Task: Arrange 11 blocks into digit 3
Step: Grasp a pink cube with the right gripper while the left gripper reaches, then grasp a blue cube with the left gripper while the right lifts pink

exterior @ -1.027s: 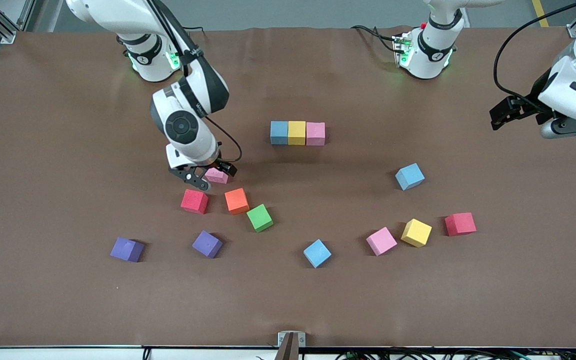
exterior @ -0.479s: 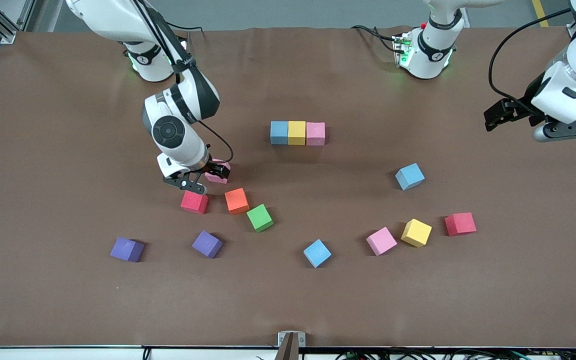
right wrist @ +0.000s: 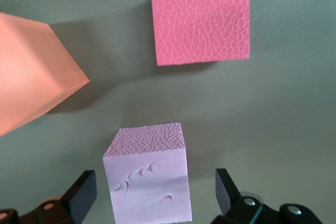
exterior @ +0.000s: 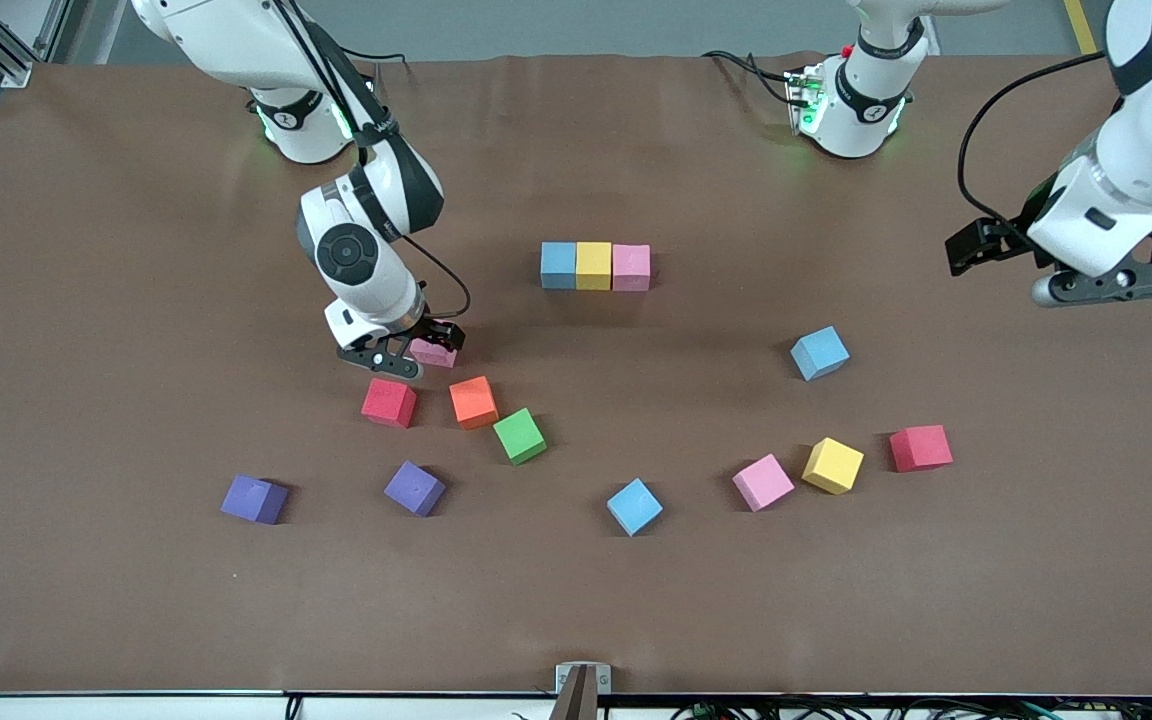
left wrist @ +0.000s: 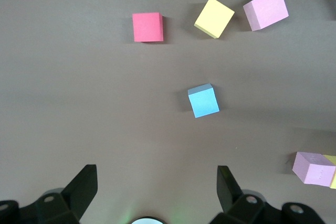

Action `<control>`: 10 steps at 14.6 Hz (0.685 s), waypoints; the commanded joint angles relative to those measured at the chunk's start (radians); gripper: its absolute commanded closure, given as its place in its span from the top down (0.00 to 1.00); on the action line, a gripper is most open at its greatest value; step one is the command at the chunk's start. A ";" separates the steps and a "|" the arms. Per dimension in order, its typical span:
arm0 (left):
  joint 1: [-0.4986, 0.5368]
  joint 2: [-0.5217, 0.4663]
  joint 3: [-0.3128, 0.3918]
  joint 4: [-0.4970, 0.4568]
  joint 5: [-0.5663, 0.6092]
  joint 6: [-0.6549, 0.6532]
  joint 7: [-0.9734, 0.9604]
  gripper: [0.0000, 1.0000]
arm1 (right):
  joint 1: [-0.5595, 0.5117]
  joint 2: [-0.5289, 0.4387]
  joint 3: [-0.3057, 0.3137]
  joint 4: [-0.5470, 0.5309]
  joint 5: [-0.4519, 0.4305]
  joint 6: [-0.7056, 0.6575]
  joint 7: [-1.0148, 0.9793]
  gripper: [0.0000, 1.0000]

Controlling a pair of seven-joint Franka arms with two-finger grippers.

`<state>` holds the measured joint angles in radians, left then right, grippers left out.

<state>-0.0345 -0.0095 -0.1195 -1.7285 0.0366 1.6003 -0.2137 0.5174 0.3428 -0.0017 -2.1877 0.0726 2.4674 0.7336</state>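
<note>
I need to grab the loose blue block by its opposite sides with my left gripper next, to help form the digit 3.
A row of a blue (exterior: 558,265), a yellow (exterior: 593,265) and a pink block (exterior: 631,267) stands touching at mid-table. My right gripper (exterior: 406,352) is low over a loose pink block (exterior: 435,353), open, one finger on each side with gaps (right wrist: 149,174). A red (exterior: 389,402), an orange (exterior: 473,401) and a green block (exterior: 519,435) lie just nearer the camera. My left gripper (exterior: 1108,285) hangs open and empty over the left arm's end of the table. Its wrist view shows a blue block (left wrist: 203,100) ahead of the open gripper (left wrist: 156,177).
Loose at the left arm's end are blue (exterior: 820,352), red (exterior: 920,447), yellow (exterior: 832,465) and pink (exterior: 763,482) cubes. Another blue one (exterior: 634,506) lies near the middle. Two purple cubes (exterior: 414,488) (exterior: 254,499) sit nearer the camera at the right arm's end.
My right gripper lowered toward the loose pink block, staying open. My left arm lowered a little over its end of the table. No block has moved.
</note>
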 commanded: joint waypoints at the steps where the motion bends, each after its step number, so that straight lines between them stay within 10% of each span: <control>1: -0.001 0.003 0.001 -0.100 -0.017 0.122 0.016 1.00 | 0.012 -0.013 0.002 -0.058 -0.013 0.077 -0.005 1.00; 5: -0.002 0.045 -0.017 -0.210 -0.017 0.265 0.014 1.00 | 0.018 0.001 0.002 -0.060 -0.013 0.111 -0.005 0.94; 10: -0.004 0.163 -0.045 -0.284 -0.024 0.410 -0.050 1.00 | 0.018 0.001 0.002 -0.061 -0.013 0.108 0.001 0.36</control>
<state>-0.0380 0.1304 -0.1557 -1.9631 0.0356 1.9293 -0.2325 0.5342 0.3524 0.0001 -2.2309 0.0722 2.5600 0.7334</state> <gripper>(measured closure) 0.000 0.282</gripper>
